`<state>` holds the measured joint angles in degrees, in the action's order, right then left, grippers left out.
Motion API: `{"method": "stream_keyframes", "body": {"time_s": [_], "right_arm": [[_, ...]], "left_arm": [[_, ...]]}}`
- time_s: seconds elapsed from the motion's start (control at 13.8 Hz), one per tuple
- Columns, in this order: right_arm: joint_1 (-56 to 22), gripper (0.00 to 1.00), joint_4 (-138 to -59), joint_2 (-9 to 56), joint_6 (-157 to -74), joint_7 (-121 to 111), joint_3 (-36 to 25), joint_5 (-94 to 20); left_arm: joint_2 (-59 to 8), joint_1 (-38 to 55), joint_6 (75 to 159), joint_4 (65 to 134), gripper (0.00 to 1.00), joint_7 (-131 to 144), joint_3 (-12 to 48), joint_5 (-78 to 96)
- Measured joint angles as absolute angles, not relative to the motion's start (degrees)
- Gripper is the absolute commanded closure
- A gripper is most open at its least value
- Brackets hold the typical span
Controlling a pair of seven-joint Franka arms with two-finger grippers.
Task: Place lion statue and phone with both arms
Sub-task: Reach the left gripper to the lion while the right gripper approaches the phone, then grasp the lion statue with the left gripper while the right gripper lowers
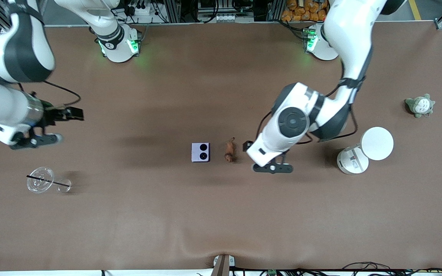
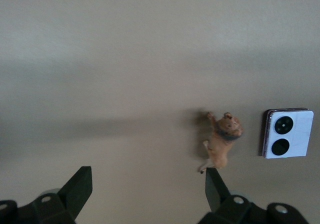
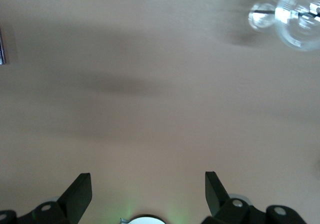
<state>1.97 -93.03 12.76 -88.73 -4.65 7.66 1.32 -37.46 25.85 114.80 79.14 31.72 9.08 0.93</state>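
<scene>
Next, my left gripper grabs the lion statue by its body just behind the mane (image 1: 230, 149) (image 2: 218, 148) to place it.
The lion statue (image 1: 229, 150), a tiny reddish-brown figurine, lies on the brown table near its middle. Beside it, toward the right arm's end, lies the phone (image 1: 200, 152), pale lavender with two black circles facing up. My left gripper (image 1: 272, 167) hovers open and empty just beside the lion, toward the left arm's end. In the left wrist view the lion (image 2: 223, 139) sits just past one fingertip (image 2: 215, 183), with the phone (image 2: 289, 133) further on. My right gripper (image 1: 33, 140) hangs open and empty over bare table at the right arm's end.
A clear cup with a black straw (image 1: 40, 179) lies near the right gripper, closer to the front camera, and shows in the right wrist view (image 3: 300, 16). A white round container (image 1: 353, 160), its lid (image 1: 376, 143) and a grey-green plush (image 1: 419, 105) sit at the left arm's end.
</scene>
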Motion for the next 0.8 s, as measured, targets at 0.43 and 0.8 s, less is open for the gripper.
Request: {"method": "stream_keyframes", "body": {"time_s": [0.43,0.8], "right_arm": [[1.86,0.00,-87.45,22.51,-97.63,-5.10,10.08,1.32],[1.82,0.00,-84.96,27.77,-108.31,-4.49,12.11,-1.94]], "left_arm": [[-43.90,34.17,126.84,79.08,0.00,39.23,8.75,0.85],[-46.92,35.67,128.27,79.17,0.12,39.40,8.02,-2.22]]}}
